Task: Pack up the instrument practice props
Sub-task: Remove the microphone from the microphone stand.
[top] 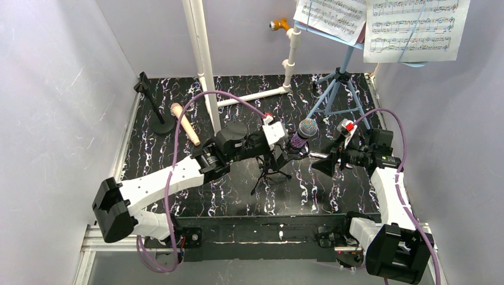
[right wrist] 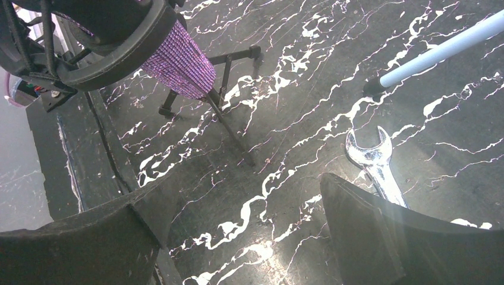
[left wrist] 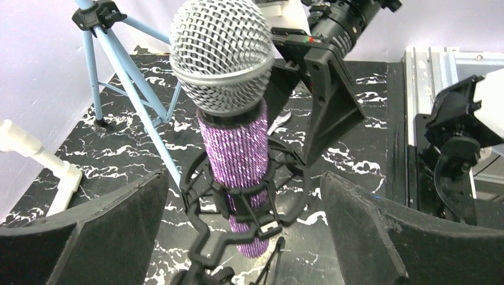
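Observation:
My left gripper is to pull the purple glitter microphone free for packing, so it needs to grab the microphone's handle between its mesh head and the shock mount.
The purple glitter microphone (top: 305, 129) (left wrist: 233, 148) stands in a black shock mount (left wrist: 238, 199) on the black mic tripod (top: 270, 175). My left gripper (top: 291, 152) (left wrist: 243, 178) is open, its fingers either side of the microphone's handle and short of touching it. Open as well, my right gripper (top: 327, 158) (right wrist: 238, 190) hangs over the tabletop just right of the microphone, holding nothing. The peach microphone (top: 185, 123) lies beside the round-base holder (top: 157, 116) at the back left. At the back right stands the light-blue music rack (top: 337, 89) carrying sheet-music pages (top: 416, 27).
A silver wrench (right wrist: 374, 163) (top: 318, 155) lies on the black marbled tabletop (right wrist: 285, 89) by my right gripper. White plastic pipes (top: 205, 65) rise at the back centre. A rack leg (right wrist: 440, 50) ends near the wrench. White walls close in both sides.

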